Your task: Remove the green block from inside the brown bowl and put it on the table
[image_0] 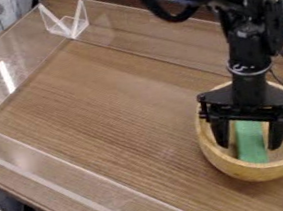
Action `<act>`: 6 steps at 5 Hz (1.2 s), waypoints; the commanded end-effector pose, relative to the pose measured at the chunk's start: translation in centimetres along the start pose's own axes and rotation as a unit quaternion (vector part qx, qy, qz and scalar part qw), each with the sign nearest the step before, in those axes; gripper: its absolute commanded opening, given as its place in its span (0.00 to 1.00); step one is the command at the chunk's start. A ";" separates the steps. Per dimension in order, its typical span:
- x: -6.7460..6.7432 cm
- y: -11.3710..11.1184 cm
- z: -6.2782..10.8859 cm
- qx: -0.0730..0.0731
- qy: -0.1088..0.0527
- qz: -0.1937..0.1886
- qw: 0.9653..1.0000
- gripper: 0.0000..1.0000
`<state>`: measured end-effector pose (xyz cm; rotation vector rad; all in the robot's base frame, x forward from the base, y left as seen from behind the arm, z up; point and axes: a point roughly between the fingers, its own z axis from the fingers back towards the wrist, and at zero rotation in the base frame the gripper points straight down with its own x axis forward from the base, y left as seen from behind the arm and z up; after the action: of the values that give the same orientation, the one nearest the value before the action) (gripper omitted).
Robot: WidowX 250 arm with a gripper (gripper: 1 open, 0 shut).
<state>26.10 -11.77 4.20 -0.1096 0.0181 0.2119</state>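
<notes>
My gripper grabs the green block (251, 139) by its long sides next, to get it out of the brown bowl and onto the table.
The green block (251, 139) lies inside the brown bowl (226, 159) at the table's near right corner. My gripper (254, 132) points straight down into the bowl, open, with one black finger on each side of the block. The fingers (226, 131) reach below the bowl's rim. Whether they touch the block I cannot tell. The lower end of the block shows between the fingers; its upper end is hidden behind the gripper body. The table (104, 103) is brown wood grain.
Low clear acrylic walls (42, 189) border the tabletop, with a clear bracket (66, 20) at the far left corner. The bowl sits close to the right and front walls. The dark arm (246, 20) rises above the bowl.
</notes>
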 end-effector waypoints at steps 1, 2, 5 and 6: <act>0.6 -0.2 0.6 -0.013 -0.017 0.001 1.000 1.00; 0.7 -0.1 0.3 -0.015 -0.017 0.001 1.000 1.00; 0.7 0.0 -0.3 -0.018 -0.013 0.003 1.000 0.00; 0.6 0.1 0.0 -0.019 -0.011 0.003 1.000 0.00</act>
<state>26.07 -11.63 3.06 -0.1265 0.0288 0.2147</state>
